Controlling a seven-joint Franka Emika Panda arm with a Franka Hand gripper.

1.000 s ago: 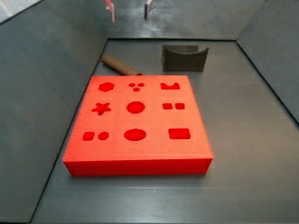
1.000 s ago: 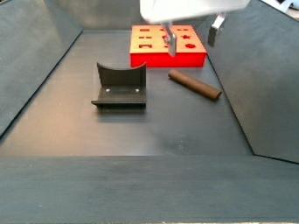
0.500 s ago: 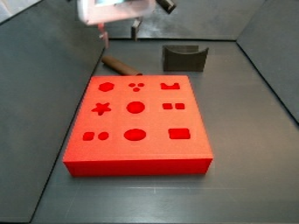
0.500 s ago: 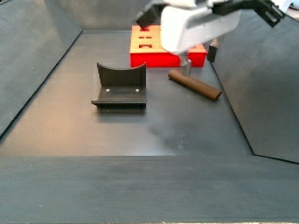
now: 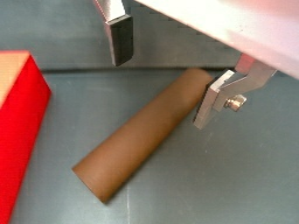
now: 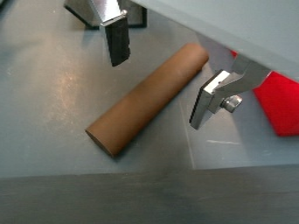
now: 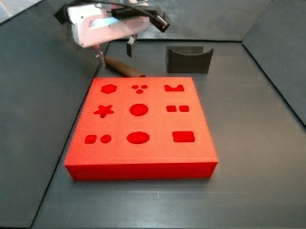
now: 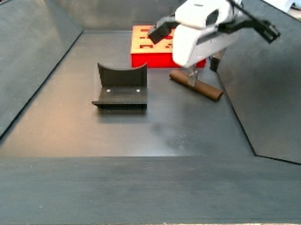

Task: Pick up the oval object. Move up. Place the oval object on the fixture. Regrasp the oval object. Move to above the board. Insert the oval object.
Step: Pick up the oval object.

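Observation:
The oval object lies flat on the table with my open fingers above either side of it, so my gripper will go down next and grab the oval object around its middle.
The oval object (image 5: 140, 136) is a brown rod lying flat on the grey floor, beside the board (image 5: 17, 131). It shows in both wrist views (image 6: 146, 96) and in both side views (image 7: 127, 68) (image 8: 201, 87). My gripper (image 5: 167, 74) is open, low over one end of the rod, with one finger (image 5: 121, 39) on each side and a gap to both. In a side view the gripper (image 7: 113, 55) hangs tilted over the rod. The fixture (image 7: 189, 59) stands apart, with nothing in its notch (image 8: 120, 86). The red-orange board (image 7: 141, 125) lies flat with its shaped holes unfilled.
Grey walls slope up around the floor on all sides (image 7: 54, 80) (image 8: 265, 105). The rod lies between the board's edge (image 8: 165, 60) and a side wall. The gripper's white body (image 8: 200, 39) hides part of the board in a side view.
The gripper has come down from high at the back of the bin to just over the rod, turning a little as it went. Rod, board and fixture have not moved.

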